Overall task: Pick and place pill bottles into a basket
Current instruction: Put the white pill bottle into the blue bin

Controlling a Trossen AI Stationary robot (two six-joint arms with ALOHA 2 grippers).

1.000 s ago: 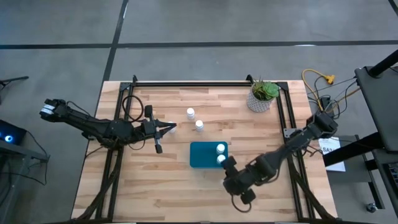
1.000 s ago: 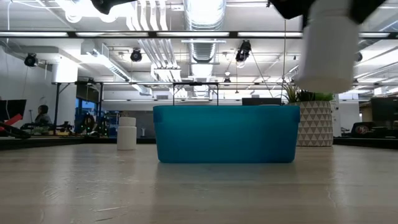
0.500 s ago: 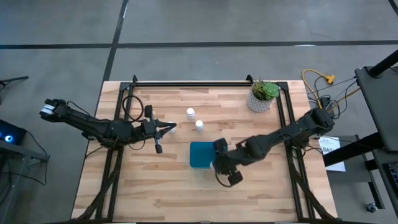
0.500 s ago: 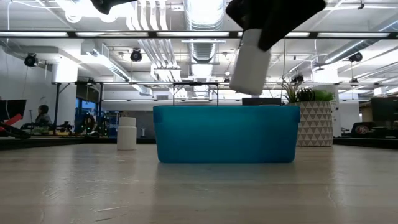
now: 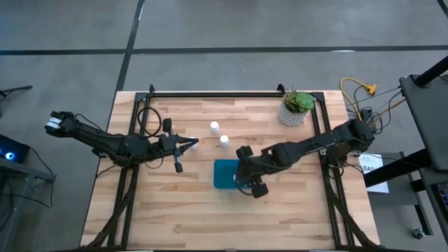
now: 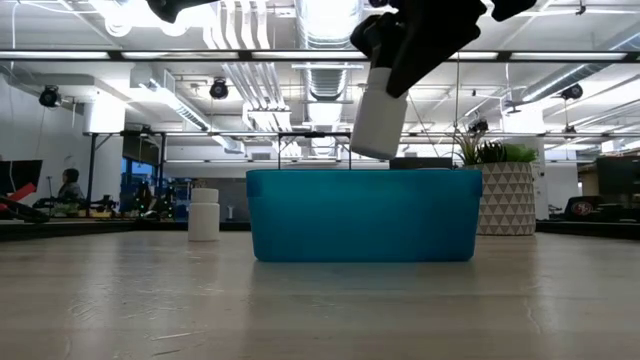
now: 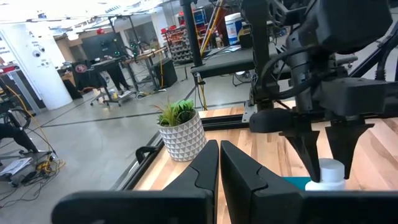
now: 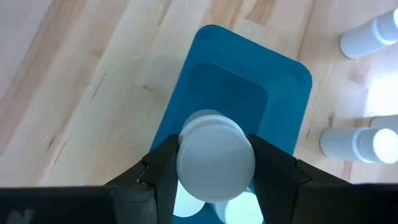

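My right gripper holds the bottle, and it should keep holding it until it is lower, because the held bottle (image 8: 215, 158) is high above the teal basket's bottom in my right wrist view.
My right gripper (image 5: 246, 179) is shut on a white pill bottle (image 6: 378, 124) and hovers over the teal basket (image 5: 225, 173). The right wrist view shows the held bottle's round top (image 8: 216, 164), with two more bottles (image 8: 185, 200) in the basket beneath it. Two bottles (image 5: 214, 127) (image 5: 224, 141) stand upright on the table just beyond the basket. My left gripper (image 5: 190, 143) is shut and empty, raised over the table to the left of the basket. My right gripper pinches the bottle's upper end (image 8: 186, 163) between its two fingers (image 8: 163, 169), on two opposite sides. The fingers come from above, pointing down. The bottle hangs below them, slightly tilted, its base (image 6: 376, 152) clear above the basket's rim (image 6: 360, 172).
A white patterned plant pot (image 5: 294, 112) stands at the table's far right. A black metal frame (image 5: 210, 93) runs along the far edge and both sides. There is bare wood near the front edge (image 5: 210, 217).
My right gripper has carried the bottle from the table's near right, beside the basket, toward the left and far edges until it is over the basket. The bottle has stayed lifted clear and is slightly tilted now.
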